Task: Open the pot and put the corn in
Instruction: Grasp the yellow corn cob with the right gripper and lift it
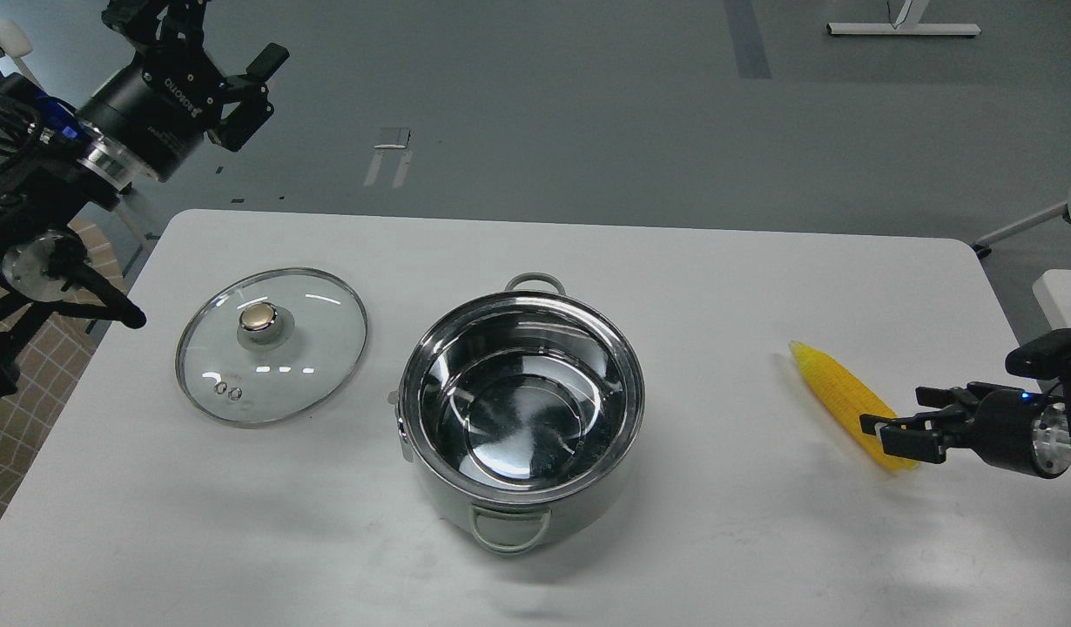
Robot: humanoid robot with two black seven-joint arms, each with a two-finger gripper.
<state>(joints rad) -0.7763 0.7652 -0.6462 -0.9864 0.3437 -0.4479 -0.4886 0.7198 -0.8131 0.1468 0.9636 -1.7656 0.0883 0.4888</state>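
Observation:
The corn's narrow tip [801, 351] could let the thick end swing down, so my right gripper should next pick up the corn by its thick end [885, 449].
The pot [522, 418] stands uncovered at the middle of the white table, its mirror-like inside empty. Its glass lid [272, 346] with a gold knob lies flat on the table to the pot's left. The yellow corn [840, 392] lies on the table at the right, pointed end away from me. My right gripper [910, 422] comes in from the right edge, low at the corn's thick end, fingers apart, one finger overlapping the cob's end. My left gripper [255, 94] is raised at the top left, beyond the table's far edge, open and empty.
The table [692, 287] has bare surface between the pot and the corn and in front of the pot. Grey floor lies beyond the far edge. A white table corner [1067, 292] and a chair leg show at the far right.

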